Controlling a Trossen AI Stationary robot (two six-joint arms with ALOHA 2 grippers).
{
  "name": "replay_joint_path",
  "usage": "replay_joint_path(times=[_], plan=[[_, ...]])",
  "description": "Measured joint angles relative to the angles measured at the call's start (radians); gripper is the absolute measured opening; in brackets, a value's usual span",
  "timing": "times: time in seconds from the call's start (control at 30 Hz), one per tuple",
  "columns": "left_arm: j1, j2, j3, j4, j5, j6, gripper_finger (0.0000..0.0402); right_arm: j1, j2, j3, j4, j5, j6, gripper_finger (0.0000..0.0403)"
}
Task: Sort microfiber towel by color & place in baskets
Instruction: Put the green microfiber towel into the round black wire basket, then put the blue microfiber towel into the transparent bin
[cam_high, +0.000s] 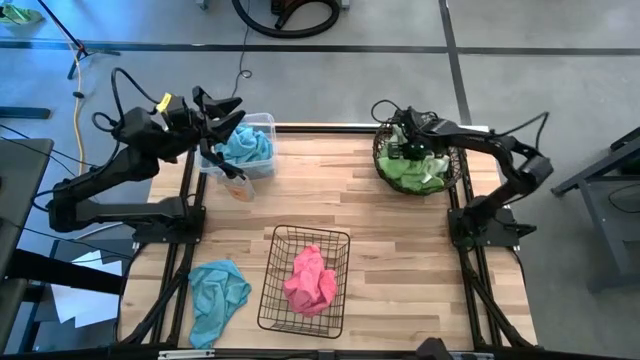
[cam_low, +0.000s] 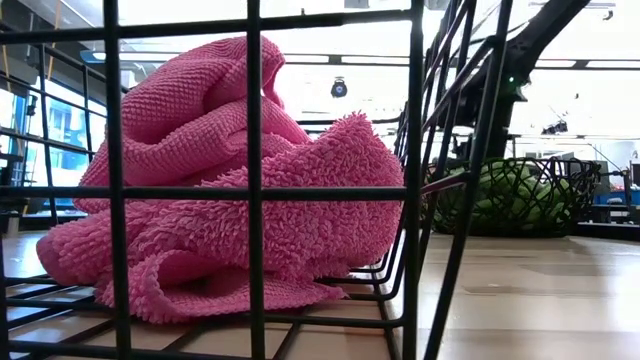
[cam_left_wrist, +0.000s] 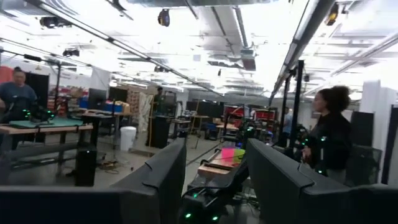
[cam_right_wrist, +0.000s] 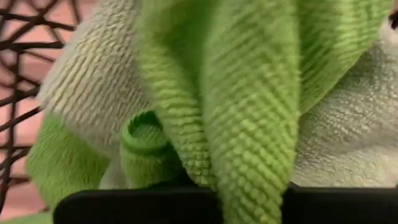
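My right gripper should open now, because the folds of the lime green towel are inside the round basket's wire rim (cam_right_wrist: 20, 74) and the towel would stay inside.
Over the dark round basket (cam_high: 382, 160) at the far right, my right gripper (cam_high: 405, 145) points down, shut on a lime green towel (cam_right_wrist: 249, 93). More green cloth (cam_high: 420, 175) fills that basket (cam_low: 520, 195). My left gripper (cam_high: 222, 112) hovers open above the clear bin (cam_high: 262, 122), which holds a light blue towel (cam_high: 245, 148); nothing is between its fingers (cam_left_wrist: 168, 174). A pink towel (cam_high: 310, 280) lies in the black wire basket (cam_high: 275, 290). Another light blue towel (cam_high: 218, 290) lies crumpled on the table at the near left. My right gripper pinches a folded strip of the lime green towel (cam_right_wrist: 245, 174) between its two fingers (cam_right_wrist: 124, 205), coming from above and pointing down. The strip hangs below the fingers toward the green cloth in the round basket; whether its lower end rests there I cannot tell.
The wire basket stands near the table's front middle, and its bars fill the low view with the pink towel (cam_low: 220, 190) behind them. Bare wood (cam_high: 400, 260) lies between the three baskets. People stand at benches in the room beyond the table.
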Motion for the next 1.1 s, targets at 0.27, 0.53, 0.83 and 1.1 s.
replay_joint_path(times=[0.27, 0.53, 0.83, 1.1], plan=[[0.022, -0.002, 0.0, -0.003, 0.05, -0.027, 0.0158, -0.017, 0.023, 0.061, -0.097, -0.026, 0.015, 0.0053], [0.022, -0.002, 0.0, -0.029, 0.05, -0.036, 0.0158, -0.026, -0.017, 0.239, -0.342, 0.006, -0.143, 0.0212], [0.022, 0.001, 0.0, -0.034, 0.04, -0.06, 0.0158, -0.026, -0.018, 0.497, -0.495, 0.014, -0.312, 0.0297], [0.022, 0.003, 0.0, -0.043, 0.038, -0.079, 0.0158, -0.026, -0.019, 0.687, -0.499, -0.018, -0.363, 0.0298]])
